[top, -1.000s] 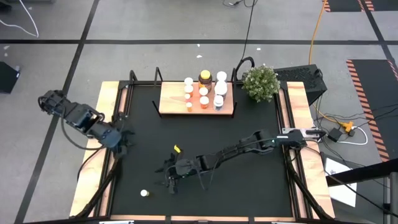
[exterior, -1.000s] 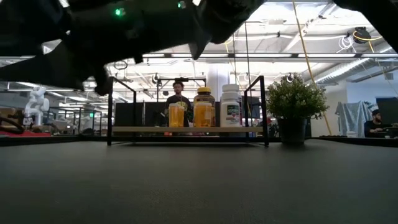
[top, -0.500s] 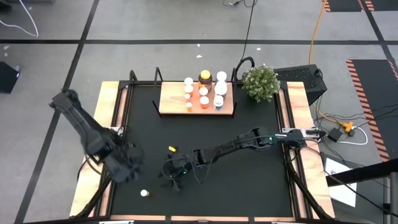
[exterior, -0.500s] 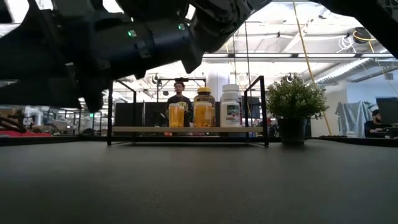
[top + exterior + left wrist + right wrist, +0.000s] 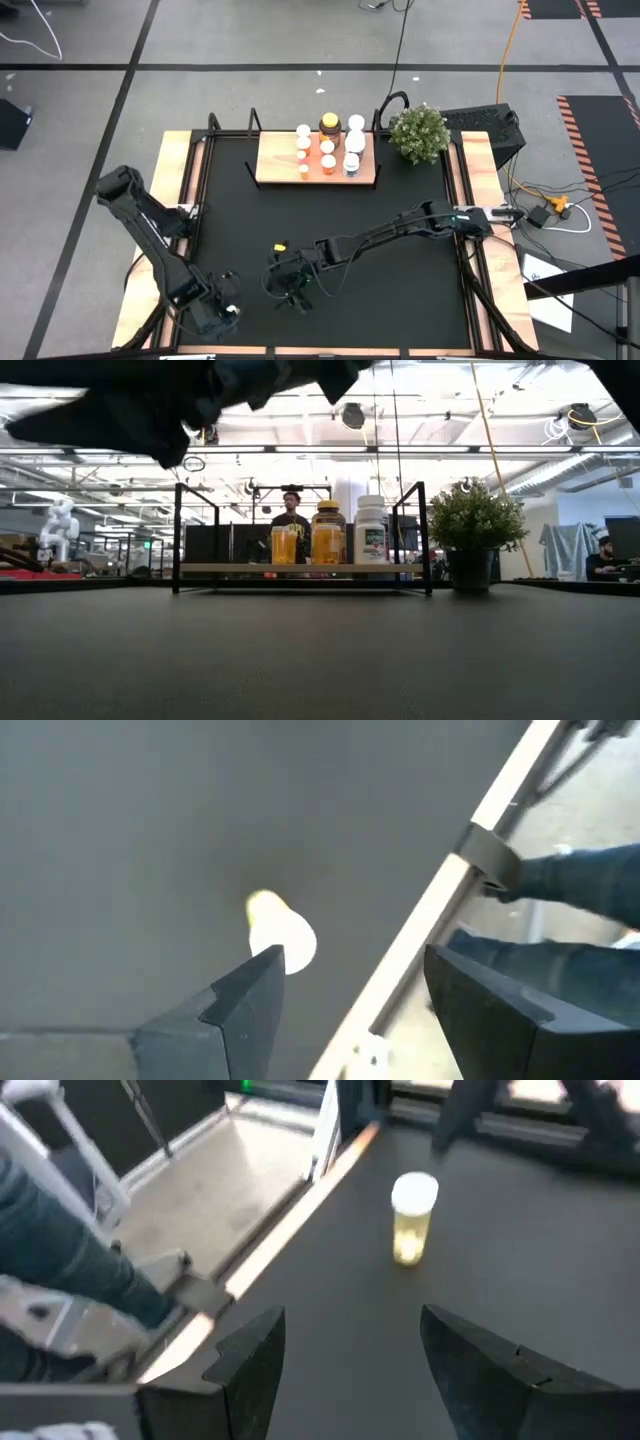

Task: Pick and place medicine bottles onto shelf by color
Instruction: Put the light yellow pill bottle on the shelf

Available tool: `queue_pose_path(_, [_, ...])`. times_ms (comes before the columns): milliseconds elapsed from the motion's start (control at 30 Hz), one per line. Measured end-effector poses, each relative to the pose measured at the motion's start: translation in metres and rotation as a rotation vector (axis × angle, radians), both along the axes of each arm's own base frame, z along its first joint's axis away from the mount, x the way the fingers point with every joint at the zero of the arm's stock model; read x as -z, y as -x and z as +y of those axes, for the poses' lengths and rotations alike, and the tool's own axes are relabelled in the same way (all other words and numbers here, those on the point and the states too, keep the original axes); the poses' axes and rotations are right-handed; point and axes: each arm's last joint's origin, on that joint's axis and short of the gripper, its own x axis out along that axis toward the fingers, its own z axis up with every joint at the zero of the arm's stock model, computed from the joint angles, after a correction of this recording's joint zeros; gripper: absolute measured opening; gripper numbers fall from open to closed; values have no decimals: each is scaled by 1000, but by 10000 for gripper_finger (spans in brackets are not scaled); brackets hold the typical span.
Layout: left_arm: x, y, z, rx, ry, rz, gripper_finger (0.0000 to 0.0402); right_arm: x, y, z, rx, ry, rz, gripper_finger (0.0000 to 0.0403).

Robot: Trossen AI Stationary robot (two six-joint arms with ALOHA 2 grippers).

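I would miss if I closed now, since the white cap (image 5: 295, 942) shows past one finger in the left wrist view, so I need to first lower my left gripper about 5 cm.
A small yellow bottle with a white cap (image 5: 233, 310) stands on the black mat near its near left corner. It also shows in the left wrist view (image 5: 282, 935) and the right wrist view (image 5: 412, 1215). My left gripper (image 5: 224, 308) (image 5: 352, 958) is open right beside the bottle, which shows past the tip of one finger, outside the gap. My right gripper (image 5: 290, 290) (image 5: 350, 1320) is open and empty over the mat's near middle. The wooden shelf (image 5: 275, 165) (image 5: 300, 568) at the far side holds white and orange bottles and an amber jar (image 5: 329, 124). My left gripper has one fingertip (image 5: 262, 970) in front of the bottle's white cap (image 5: 295, 942). I cannot tell whether it touches. The bottle stands on the mat.
A green potted plant (image 5: 419, 132) (image 5: 470, 525) stands right of the shelf. A small yellow object (image 5: 281, 243) shows near my right arm. A person's legs (image 5: 560, 890) (image 5: 60, 1240) are beside the table's edge. Another person (image 5: 290, 510) is behind the shelf.
My left arm has swung from the table's left edge toward the near edge and come down beside the small bottle. The bottle has stayed in place.
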Motion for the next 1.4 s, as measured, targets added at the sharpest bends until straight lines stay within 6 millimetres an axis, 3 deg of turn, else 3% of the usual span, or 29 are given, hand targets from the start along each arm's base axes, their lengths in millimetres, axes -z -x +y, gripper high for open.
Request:
queue_pose_path(233, [5, 4, 5, 201, -151, -25, 241, -13, 6, 8, 144, -8, 21, 229])
queue_pose_path(400, [-1, 4, 10, 504, -216, -97, 241, -22, 9, 20, 268, 53, -46, 228])
queue_pose_path(600, [2, 12, 1, 739, -249, -176, 241, -23, 8, 17, 435, 65, -57, 228])
queue_pose_path(900, [19, 24, -7, 742, -321, -288, 241, -23, 6, 11, 509, 87, -67, 228])
queue_pose_path(1200, [28, 29, -8, 616, -336, -296, 241, -21, 8, 17, 348, 16, -17, 228])
queue_pose_path(1400, [41, 31, -3, 573, -334, -270, 241, -16, 14, 23, 316, 68, 32, 228])
